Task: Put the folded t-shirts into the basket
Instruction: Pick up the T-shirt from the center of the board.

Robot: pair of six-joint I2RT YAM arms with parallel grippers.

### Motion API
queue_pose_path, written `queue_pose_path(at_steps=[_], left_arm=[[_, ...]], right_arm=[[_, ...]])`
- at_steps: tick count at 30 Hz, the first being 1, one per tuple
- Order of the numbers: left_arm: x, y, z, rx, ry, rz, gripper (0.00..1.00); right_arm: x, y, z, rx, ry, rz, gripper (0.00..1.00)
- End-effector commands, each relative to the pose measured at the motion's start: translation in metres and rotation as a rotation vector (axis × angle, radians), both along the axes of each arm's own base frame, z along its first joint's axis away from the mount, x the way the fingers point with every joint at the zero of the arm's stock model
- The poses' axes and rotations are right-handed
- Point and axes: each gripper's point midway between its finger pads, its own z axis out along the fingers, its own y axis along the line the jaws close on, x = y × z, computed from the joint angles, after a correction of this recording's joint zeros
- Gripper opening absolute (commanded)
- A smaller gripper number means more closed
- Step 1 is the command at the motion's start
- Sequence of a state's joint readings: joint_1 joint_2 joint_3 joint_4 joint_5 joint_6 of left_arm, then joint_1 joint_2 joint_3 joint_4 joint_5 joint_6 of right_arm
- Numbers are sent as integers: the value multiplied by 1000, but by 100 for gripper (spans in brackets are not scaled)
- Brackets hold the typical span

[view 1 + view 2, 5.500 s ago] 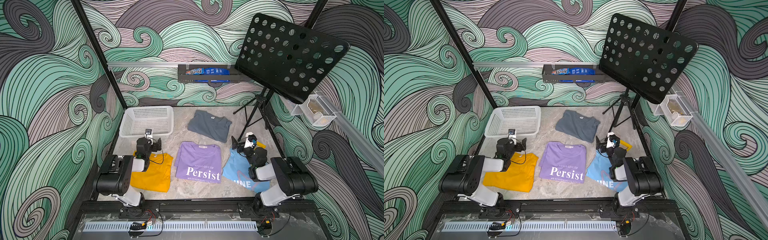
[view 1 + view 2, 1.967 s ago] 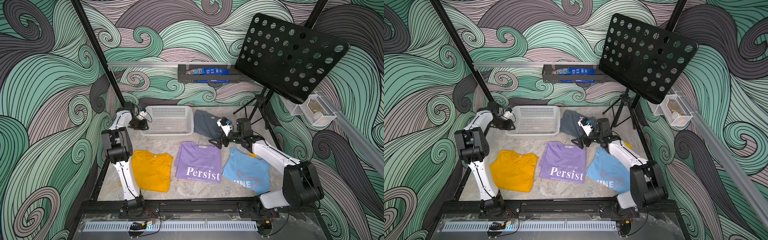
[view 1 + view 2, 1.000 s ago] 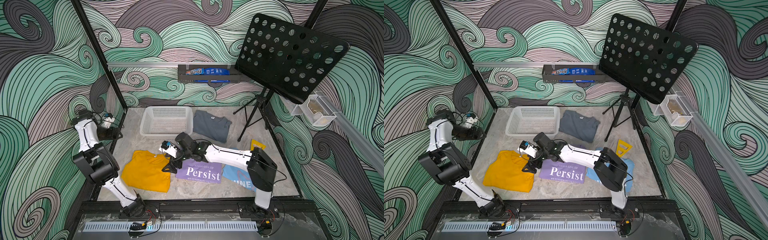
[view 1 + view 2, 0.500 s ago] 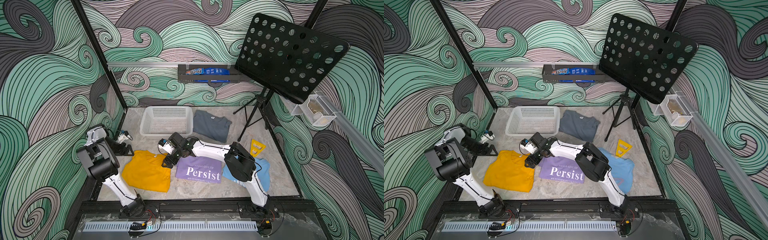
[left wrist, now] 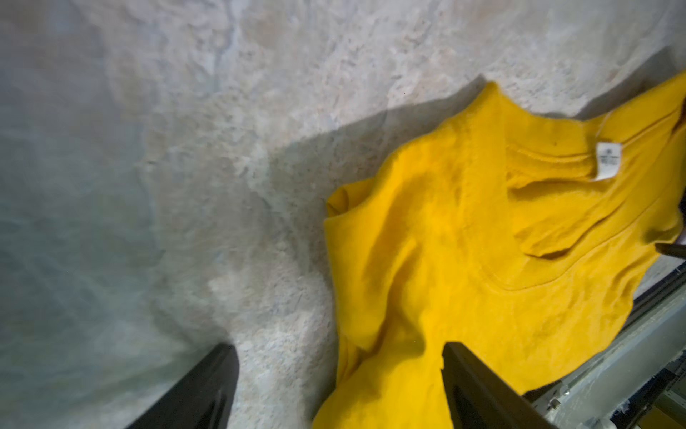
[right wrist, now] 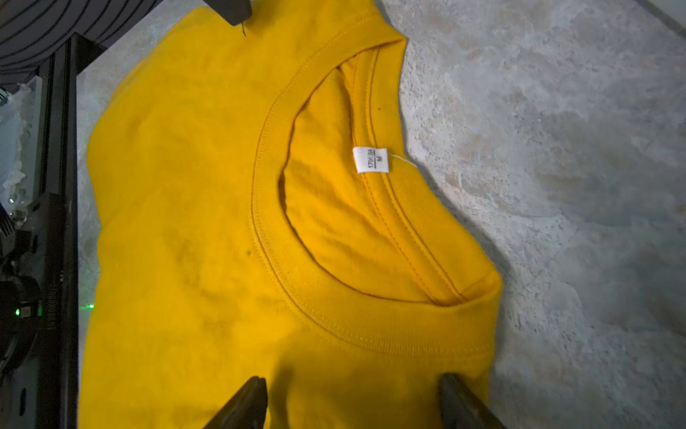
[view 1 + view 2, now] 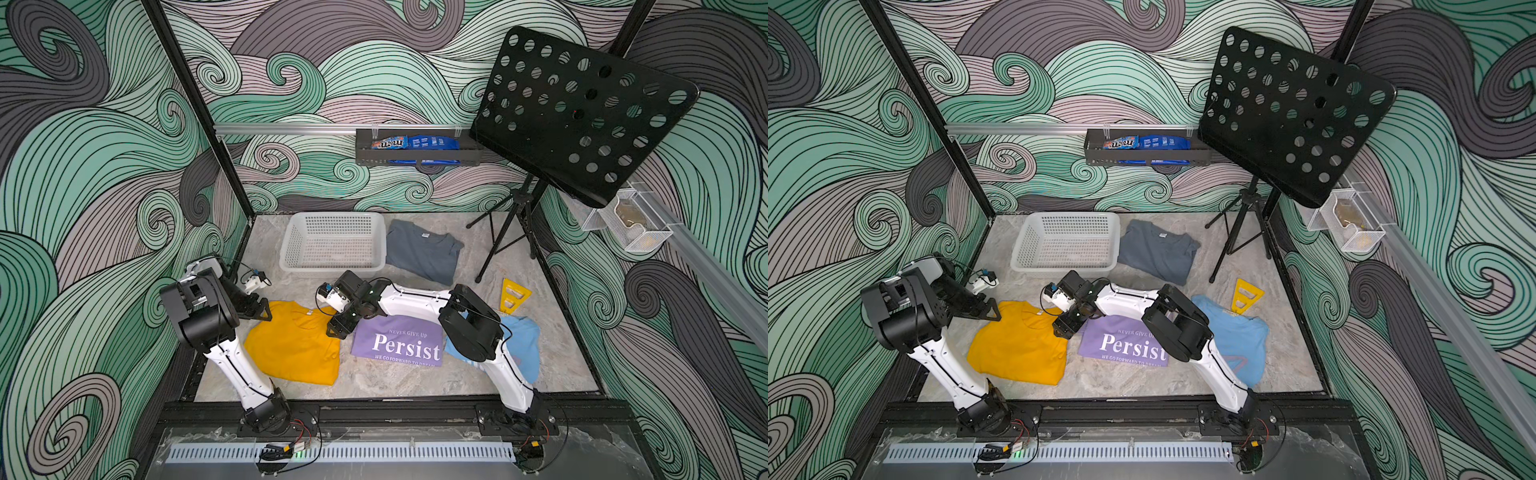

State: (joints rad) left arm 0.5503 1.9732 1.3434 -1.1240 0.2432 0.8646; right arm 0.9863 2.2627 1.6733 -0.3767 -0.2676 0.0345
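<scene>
I should next grab the yellow t-shirt's far collar-side corner with my left gripper, opposite my right gripper. Then the t-shirt can be laid folded into the basket [image 7: 332, 266].
The mustard yellow t-shirt [image 7: 295, 345] [image 7: 1017, 349] lies flat at the front left. My left gripper [image 7: 261, 314] [image 5: 337, 349] is open at its far left corner, with the cloth's edge between the jaws. My right gripper [image 7: 338, 328] [image 6: 352, 382] is open over the far right corner beside the collar, its fingers straddling the cloth. The lilac "Persist" t-shirt [image 7: 399, 345], the light blue t-shirt [image 7: 525, 349] and the dark grey t-shirt [image 7: 422, 253] lie on the table. The white basket [image 7: 332, 266] [image 7: 1059, 266] stands behind the yellow t-shirt, with nothing in it.
A black music stand [image 7: 582, 108] on a tripod [image 7: 511, 245] rises at the back right. A yellow triangle ruler [image 7: 513, 295] lies by the blue t-shirt. A black shelf with snack packets [image 7: 415, 149] hangs on the back wall, a clear plastic holder [image 7: 627, 224] on the right wall.
My left arm has swung in from the left wall down to the yellow t-shirt's far left corner. My right gripper has moved left and forward to the far right corner and its jaws have narrowed a little.
</scene>
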Motion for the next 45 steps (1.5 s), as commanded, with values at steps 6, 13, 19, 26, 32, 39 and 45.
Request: queue_pose_path(at_steps=[6, 13, 19, 26, 32, 39, 45], left_arm=[[-11, -20, -26, -31, 54, -13, 61], [-18, -36, -24, -81, 33, 36, 32], [-16, -48, -9, -118, -20, 88, 14], [0, -48, 22, -117, -115, 148, 0], [11, -55, 43, -165, -177, 205, 0], [15, -64, 64, -203, -244, 225, 0], [11, -75, 85, -259, -249, 221, 0]], right_arm=[[-8, -1, -29, -57, 35, -20, 59], [0, 13, -17, 2, 22, -34, 41], [4, 26, 0, 79, 27, -42, 21], [30, 18, 31, 133, -28, -69, 0], [47, -1, 50, 181, -61, -71, 0], [48, -6, 86, 249, -113, -37, 0], [51, -9, 117, 307, -125, -28, 0]])
